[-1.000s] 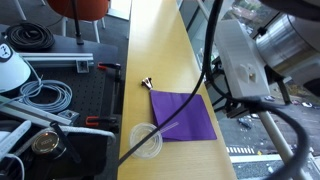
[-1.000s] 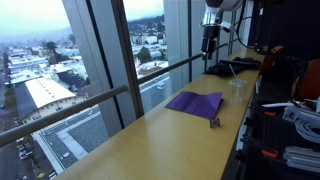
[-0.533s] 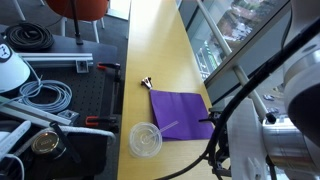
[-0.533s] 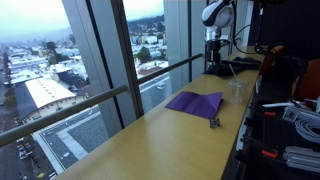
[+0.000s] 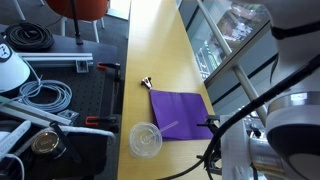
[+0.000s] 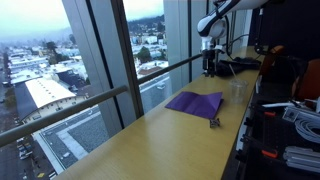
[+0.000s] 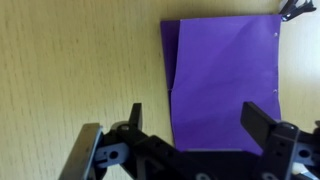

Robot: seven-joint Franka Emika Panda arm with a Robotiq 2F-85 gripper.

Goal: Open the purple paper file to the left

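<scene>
The purple paper file needs to swing open about its fold. My gripper should next grab the loose edge of the top cover, beside the exposed thin part of the second layer.
The purple paper file lies flat and shut on the yellow wooden table; it shows in both exterior views. A thin strip of a second purple layer shows along its left edge in the wrist view. My gripper is open and empty above the file's near end, with one finger over the wood and the other over the file's right side. In an exterior view the gripper hangs above the far end of the table. I cannot tell its height above the file.
A clear round plastic cup stands next to the file and also shows in an exterior view. Small binder clips lie past the file's other end. A black bench with cables borders the table. Window glass runs along the other edge.
The arm has swung across an exterior view, from the upper right to the lower right. The gripper has come down a good way. The file and cup have not moved.
</scene>
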